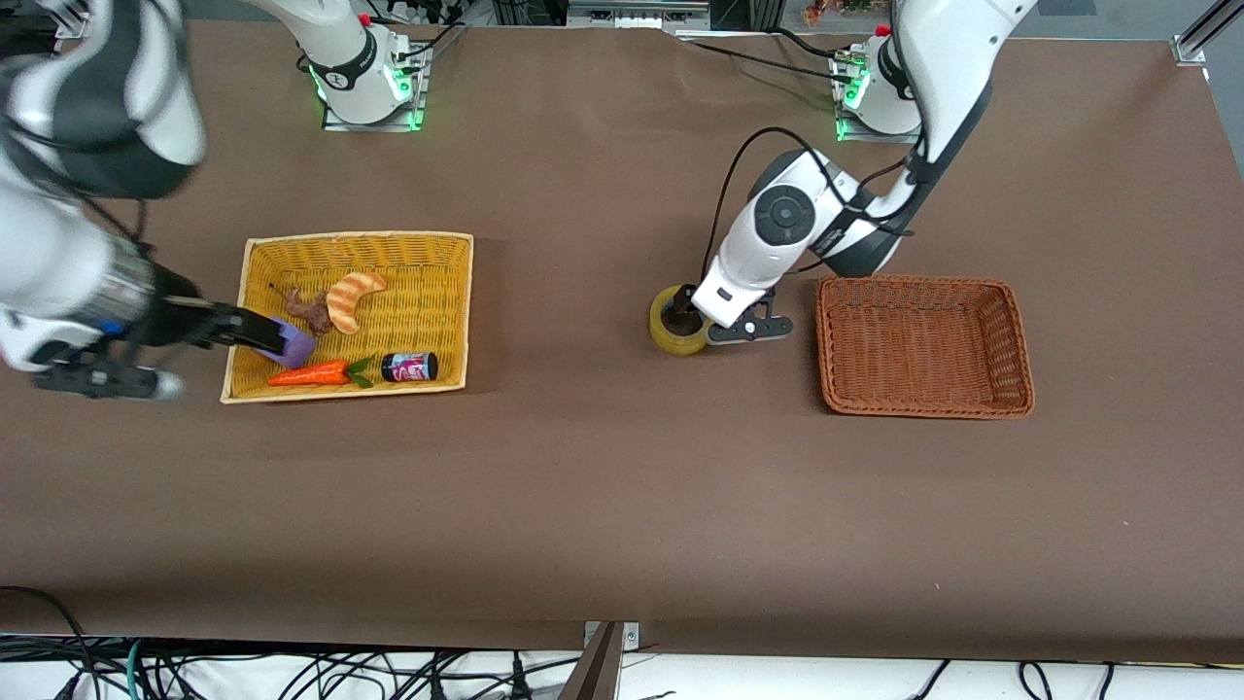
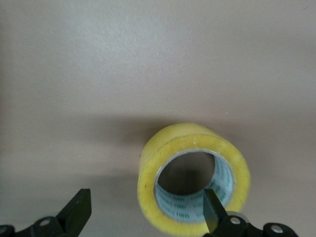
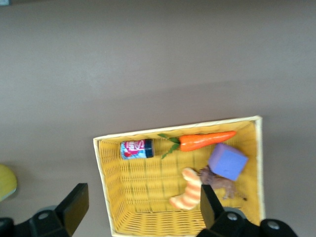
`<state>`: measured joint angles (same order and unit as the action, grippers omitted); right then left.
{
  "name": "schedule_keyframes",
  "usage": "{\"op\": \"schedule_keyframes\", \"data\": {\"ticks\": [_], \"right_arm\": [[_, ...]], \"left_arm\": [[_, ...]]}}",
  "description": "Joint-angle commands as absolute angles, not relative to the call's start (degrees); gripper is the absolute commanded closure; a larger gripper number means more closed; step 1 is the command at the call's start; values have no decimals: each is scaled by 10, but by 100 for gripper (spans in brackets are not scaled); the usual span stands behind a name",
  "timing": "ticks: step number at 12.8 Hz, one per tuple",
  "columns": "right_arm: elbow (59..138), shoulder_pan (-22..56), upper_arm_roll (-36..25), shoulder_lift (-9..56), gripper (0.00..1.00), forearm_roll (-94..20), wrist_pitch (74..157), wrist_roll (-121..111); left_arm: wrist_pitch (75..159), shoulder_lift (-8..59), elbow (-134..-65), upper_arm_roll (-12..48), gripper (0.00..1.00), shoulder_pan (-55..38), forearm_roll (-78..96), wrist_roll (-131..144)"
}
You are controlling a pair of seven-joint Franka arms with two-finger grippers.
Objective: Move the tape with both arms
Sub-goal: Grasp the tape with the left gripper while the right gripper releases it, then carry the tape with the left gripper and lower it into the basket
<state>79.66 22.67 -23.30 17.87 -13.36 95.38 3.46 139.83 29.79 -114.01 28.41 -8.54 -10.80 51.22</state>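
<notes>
My left gripper grabs the tape roll by its side [image 2: 149,201] beside the roll's hole next, to transfer it into the brown wicker basket.
The tape [image 1: 677,328], a yellowish roll with a wide hole, lies on the brown table between the two baskets. My left gripper [image 1: 696,317] is down at it and open. In the left wrist view one fingertip [image 2: 213,211] sits inside the hole of the tape [image 2: 168,148] and the other stands outside, so the left gripper [image 2: 145,211] straddles the roll's wall without pinching it. My right gripper [image 1: 255,332] hangs open and empty over the yellow basket's [image 1: 355,237] end toward the right arm. In the right wrist view the right gripper [image 3: 142,207] is above the basket floor, and the tape [image 3: 6,181] shows at the edge.
The yellow basket [image 3: 98,168] holds a croissant toy [image 1: 352,299], a carrot [image 1: 311,373], a dark jar with pink label [image 1: 410,367], a purple block [image 1: 292,342] and a small brown toy [image 1: 309,311]. A brown wicker basket [image 1: 918,282] stands beside the tape, toward the left arm's end.
</notes>
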Motion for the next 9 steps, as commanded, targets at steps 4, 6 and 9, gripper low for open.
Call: {"op": "schedule_keyframes", "data": {"ticks": [4, 6, 9], "right_arm": [[965, 40, -1, -10, 0, 2, 908, 22], [1024, 9, 17, -47, 0, 3, 946, 15], [998, -30, 66, -39, 0, 15, 943, 2]], "left_arm": [[1433, 343, -1135, 289, 0, -98, -202, 574], [1441, 352, -1135, 289, 7, -99, -244, 592], [1441, 358, -1134, 289, 90, -98, -280, 616]]}}
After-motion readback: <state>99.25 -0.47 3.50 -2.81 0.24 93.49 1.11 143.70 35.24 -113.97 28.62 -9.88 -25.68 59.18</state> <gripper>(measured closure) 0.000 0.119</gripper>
